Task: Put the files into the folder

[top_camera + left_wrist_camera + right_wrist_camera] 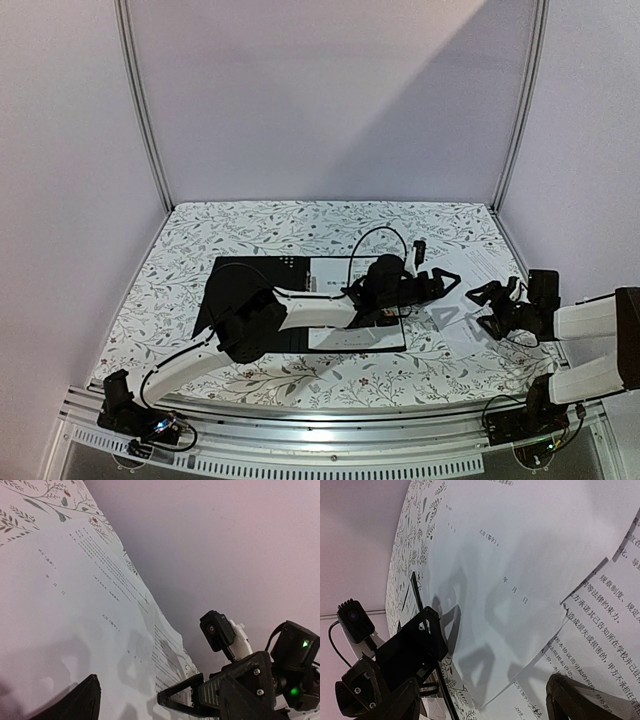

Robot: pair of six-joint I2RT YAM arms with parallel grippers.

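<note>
I should next grab the top file's edge nearest my base with my right gripper, so that I can lift it off the file below and bring it to the folder (pixel 235 295).
The folder (pixel 235 295) lies open at the table's left centre, black inside, with white sheets (pixel 335 275) on its right half. More loose white files (pixel 478 262) with fine black text lie right of it; they also show in the left wrist view (pixel 75 605) and the right wrist view (pixel 520 555), one overlapping another (pixel 605 630). My left gripper (pixel 452 284) reaches across the folder and hovers open over these sheets, holding nothing. My right gripper (pixel 480 303) faces it from the right, open and empty, just above the same sheets (pixel 485 705). The colour leaflet is not visible.
The table (pixel 300 225) has a leaf-patterned cloth. Metal frame posts (pixel 140 100) stand at the back corners before pale walls. The left arm (pixel 300 310) lies over the folder. The right gripper and its camera (pixel 217 630) sit close to my left fingers (pixel 80 702).
</note>
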